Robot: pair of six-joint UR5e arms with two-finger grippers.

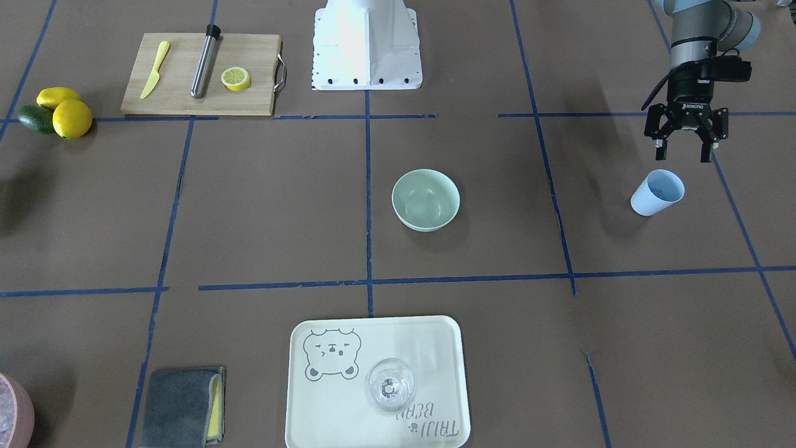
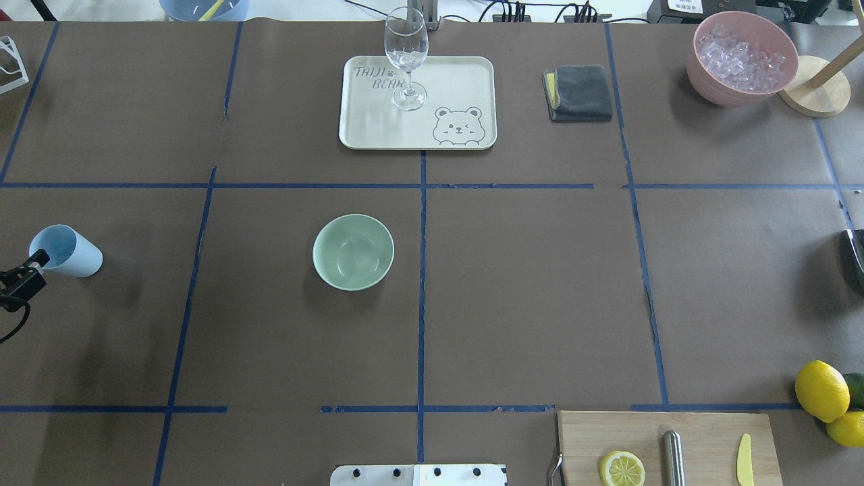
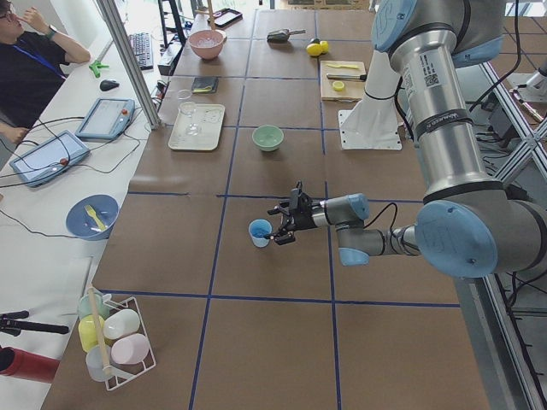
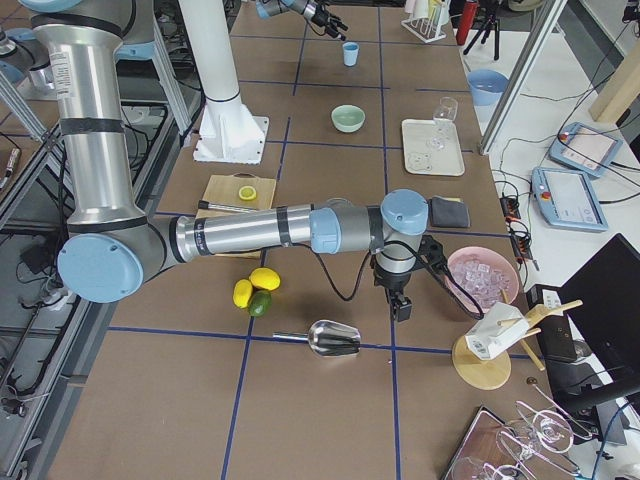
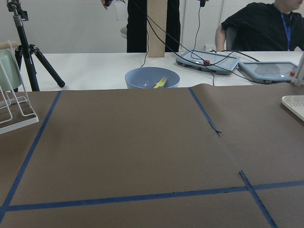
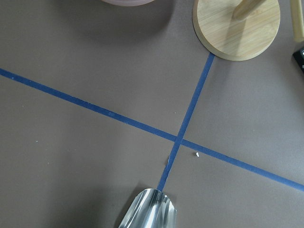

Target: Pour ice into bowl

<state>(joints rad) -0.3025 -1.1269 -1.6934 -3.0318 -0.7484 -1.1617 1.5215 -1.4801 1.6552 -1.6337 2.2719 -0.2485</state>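
I will next grab the light blue cup with my left gripper by its outer side (image 1: 647, 201) to pour ice into the mint-green bowl (image 1: 426, 200).
The mint-green bowl (image 1: 426, 200) stands near the table's middle and looks empty; it also shows in the overhead view (image 2: 353, 252). A light blue cup (image 1: 657, 193) stands upright far out on my left side (image 2: 65, 251). No clear ice cubes show in the cup or the bowl. My left gripper (image 1: 683, 151) is open and empty. It hangs just above and behind the cup's rim, level with it in the exterior left view (image 3: 286, 226). My right gripper (image 4: 400, 305) hangs well above the table near the pink container. It is open.
A pink container of crushed ice (image 2: 742, 57) and a wooden stand (image 2: 813, 94) are far right. A metal scoop (image 4: 335, 338) lies near the right gripper. A wine glass (image 2: 405, 61) stands on a tray (image 2: 466, 74). There are also a grey cloth (image 2: 578, 92), a cutting board (image 1: 199, 74) and lemons (image 1: 65, 112).
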